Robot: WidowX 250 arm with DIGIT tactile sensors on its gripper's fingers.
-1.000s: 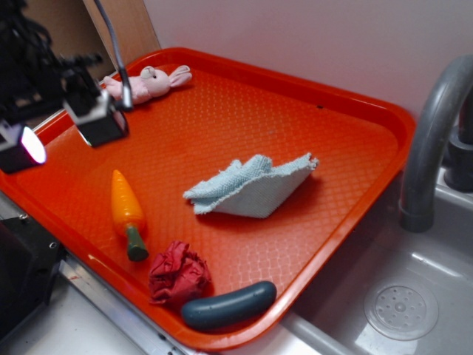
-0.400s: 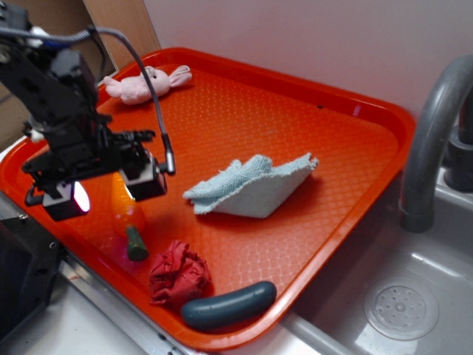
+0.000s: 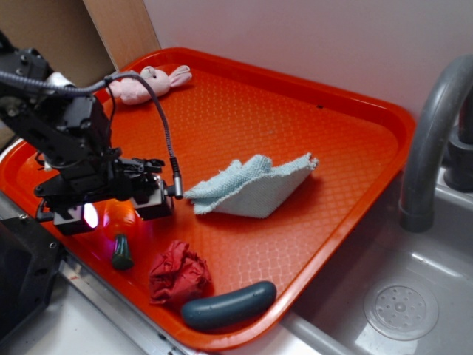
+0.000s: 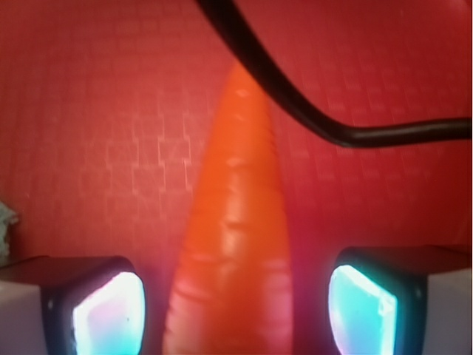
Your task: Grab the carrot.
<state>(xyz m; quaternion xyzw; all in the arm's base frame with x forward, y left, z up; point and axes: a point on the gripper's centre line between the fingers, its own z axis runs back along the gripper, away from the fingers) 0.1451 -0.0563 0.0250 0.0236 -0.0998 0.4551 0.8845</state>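
Note:
My lit fingers are low on both sides of the carrot's thick end [image 4: 228, 310]. My gripper is ready and should close on the carrot's thick end.
The carrot [image 4: 233, 222] lies on the orange tray [image 3: 295, 111], its orange ridged body running up the middle of the wrist view. In the exterior view my gripper covers most of the carrot [image 3: 120, 252]; only the dark green stem and a bit of orange show below it. My gripper [image 3: 114, 212] is low over the tray at the front left and stands open. Its two lit fingertips [image 4: 111, 314] flank the carrot's thick end, with small gaps on both sides. A black cable [image 4: 295, 103] crosses above the carrot's tip.
A dark red cloth ball [image 3: 178, 275] and a dark blue-grey sausage-shaped toy [image 3: 228, 305] lie near the tray's front edge, right of the carrot. A light blue cloth [image 3: 251, 188] sits mid-tray. A pink bunny [image 3: 148, 82] lies at the back. A grey faucet [image 3: 432, 140] and sink are on the right.
My gripper has moved from the tray's left edge rightward and down over the carrot, and now straddles its body. The carrot has shifted slightly left; the other objects have not moved.

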